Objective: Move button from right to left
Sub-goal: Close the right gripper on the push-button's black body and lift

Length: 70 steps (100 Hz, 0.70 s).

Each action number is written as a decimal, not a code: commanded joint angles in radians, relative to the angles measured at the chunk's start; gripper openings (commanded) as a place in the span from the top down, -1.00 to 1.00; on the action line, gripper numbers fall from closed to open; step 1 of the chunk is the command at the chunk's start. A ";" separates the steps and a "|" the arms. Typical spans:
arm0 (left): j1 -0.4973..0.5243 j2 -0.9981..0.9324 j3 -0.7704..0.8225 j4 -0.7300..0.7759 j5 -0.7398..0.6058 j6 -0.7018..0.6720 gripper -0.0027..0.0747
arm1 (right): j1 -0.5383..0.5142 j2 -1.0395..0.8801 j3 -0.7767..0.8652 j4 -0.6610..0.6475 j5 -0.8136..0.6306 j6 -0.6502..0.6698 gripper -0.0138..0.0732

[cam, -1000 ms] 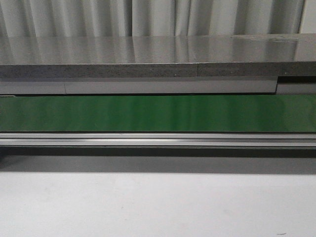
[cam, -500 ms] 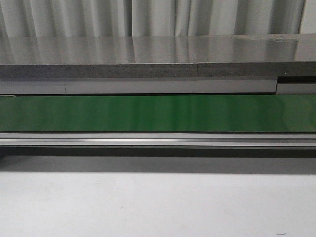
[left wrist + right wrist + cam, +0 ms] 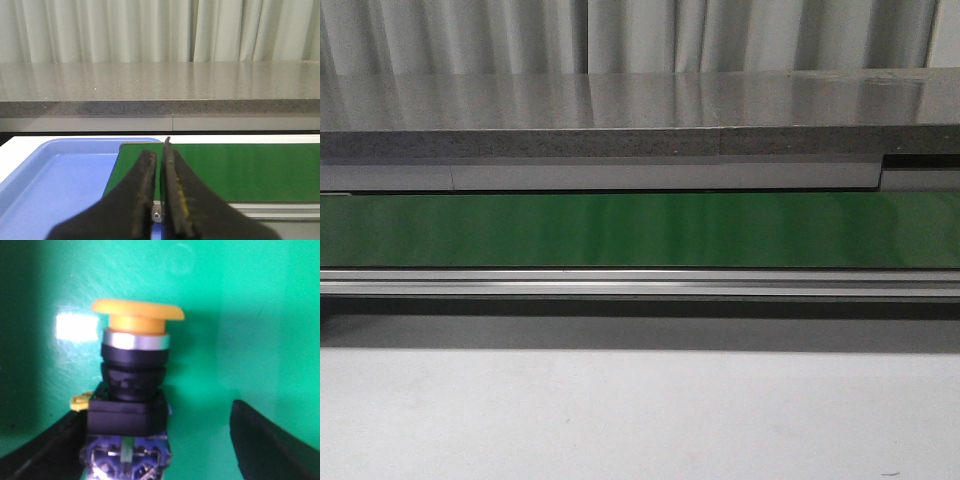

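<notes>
My fingers reach down beside the button's dark square body [image 3: 124, 417]; my right gripper should close. Closing now would catch it.
The button [image 3: 134, 375] fills the right wrist view: an orange-yellow mushroom cap, a silver ring, a black collar and a dark square body with a blue base. It lies on the green belt [image 3: 240, 315]. My right gripper [image 3: 152, 440] is open around it; one finger [image 3: 45, 450] touches the body, the other finger [image 3: 265, 440] stands well apart. My left gripper [image 3: 160, 155] is shut and empty, held over the end of the green belt [image 3: 240, 170] beside a blue tray [image 3: 60, 175]. Neither the grippers nor the button shows in the front view.
The front view shows the long green conveyor belt [image 3: 640, 230] with a metal rail [image 3: 640, 283] in front, a grey stone counter [image 3: 620, 110] behind, and white table surface [image 3: 640, 420] in front. Curtains hang at the back.
</notes>
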State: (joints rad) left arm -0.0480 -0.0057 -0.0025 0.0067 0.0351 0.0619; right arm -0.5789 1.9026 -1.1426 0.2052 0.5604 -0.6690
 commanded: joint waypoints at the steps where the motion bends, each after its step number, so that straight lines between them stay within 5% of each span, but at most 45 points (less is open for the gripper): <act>1: 0.002 -0.035 0.041 -0.007 -0.072 -0.009 0.92 | -0.009 -0.028 -0.027 0.031 -0.032 -0.028 -0.55; 13: 0.002 -0.035 0.041 -0.007 -0.072 -0.009 0.92 | -0.009 -0.008 -0.037 0.053 -0.016 -0.039 -0.47; 37: 0.002 -0.035 0.041 -0.007 -0.072 -0.009 0.92 | -0.014 -0.009 -0.037 0.054 -0.015 -0.039 0.14; 70: 0.002 -0.035 0.041 -0.007 -0.072 -0.009 0.92 | -0.014 -0.077 -0.095 0.058 0.047 -0.039 0.17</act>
State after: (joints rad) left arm -0.0480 -0.0057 -0.0025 0.0067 0.0351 0.0619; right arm -0.5849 1.9082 -1.1782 0.2619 0.5932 -0.6958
